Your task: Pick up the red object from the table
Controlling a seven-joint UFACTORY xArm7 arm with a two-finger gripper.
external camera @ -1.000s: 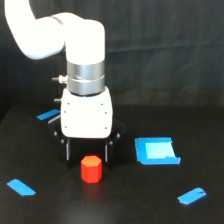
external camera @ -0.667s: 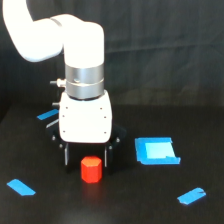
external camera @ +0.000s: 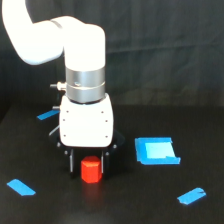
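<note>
The robot's gripper will pick up the red block from the table, and it will next grab the block by its upper part (external camera: 91, 162) to do so.
The red object (external camera: 90, 170), a small red-orange block, stands on the black table (external camera: 140, 200) in the exterior view. My gripper (external camera: 89, 165) hangs from the white arm straight above it. The dark fingers (external camera: 71, 163) reach down on both sides of the block, with a small gap on the left side only. The gripper is open and straddles the block. The block's top is visible below the white gripper body (external camera: 86, 125).
A blue square patch (external camera: 156, 150) lies to the exterior view's right of the block. Blue tape strips lie at the front left (external camera: 21, 186), the front right (external camera: 191, 195) and behind the arm at the left (external camera: 47, 115).
The gripper has come down and forward, so the fingers now flank the red block instead of standing behind and above it. The block has not moved.
</note>
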